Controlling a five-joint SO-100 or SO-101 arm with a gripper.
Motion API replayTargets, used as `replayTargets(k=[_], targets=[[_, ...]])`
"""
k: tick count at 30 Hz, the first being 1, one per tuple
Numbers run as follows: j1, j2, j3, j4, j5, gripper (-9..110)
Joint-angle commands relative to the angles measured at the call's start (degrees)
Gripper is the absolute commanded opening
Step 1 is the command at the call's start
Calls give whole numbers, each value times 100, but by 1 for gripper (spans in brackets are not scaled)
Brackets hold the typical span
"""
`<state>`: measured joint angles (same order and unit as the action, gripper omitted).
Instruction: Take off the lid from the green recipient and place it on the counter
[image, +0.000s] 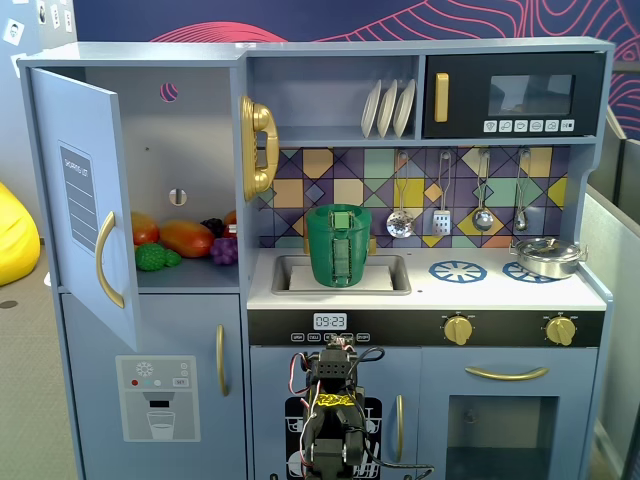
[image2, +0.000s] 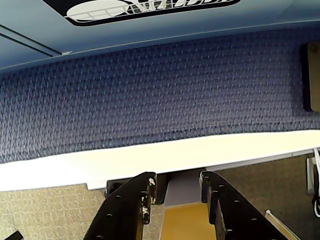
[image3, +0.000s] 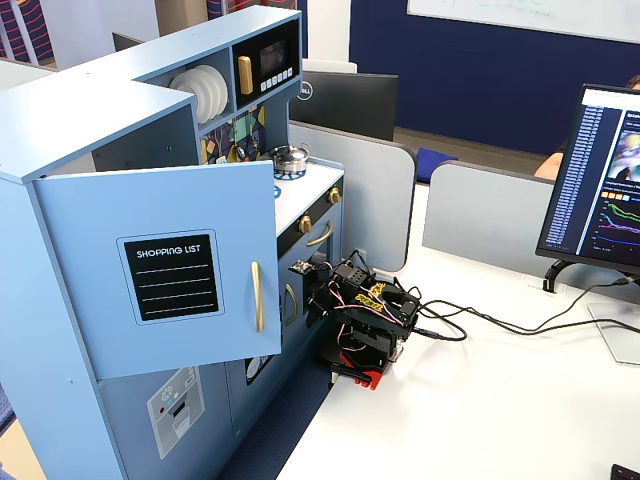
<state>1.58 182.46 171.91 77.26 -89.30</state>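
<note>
My gripper is going to grab the lid by its lighter-green strap handle (image: 343, 219) next. It will then take the lid off the green recipient and place the lid on the counter.
The green recipient (image: 338, 250) stands upright in the sink recess of the white counter (image: 500, 292). The dark-green lid (image: 325, 212) sits on top of it, with its lighter strap handle in the middle. My arm (image: 335, 410) is folded low in front of the kitchen, well below the counter; it also shows in a fixed view (image3: 365, 320) on the white table. In the wrist view my gripper (image2: 177, 177) is open and empty, pointing down past the table edge at blue carpet. The open door hides the green recipient in the side fixed view.
A silver pan (image: 547, 257) sits on the right burner print. The fridge door (image: 85, 200) hangs open at left, with toy fruit (image: 185, 238) inside. Utensils (image: 442, 215) hang on the back wall. A monitor (image3: 600, 180) and cables (image3: 500, 325) are on the table.
</note>
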Motion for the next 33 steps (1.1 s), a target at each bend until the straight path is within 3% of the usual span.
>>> replayTargets(k=[1,13,18,23,26,33], targets=[[211,-26,-18,1055,149,0],[211,-26,-18,1037,-9,0],[527,-149,-888,-800,53,5],[861,-1415,-3401,-3015,44,32],[826,-2065,-4623,-3788,-229,42],[562,-2760,-5520,-4685,-932,44]])
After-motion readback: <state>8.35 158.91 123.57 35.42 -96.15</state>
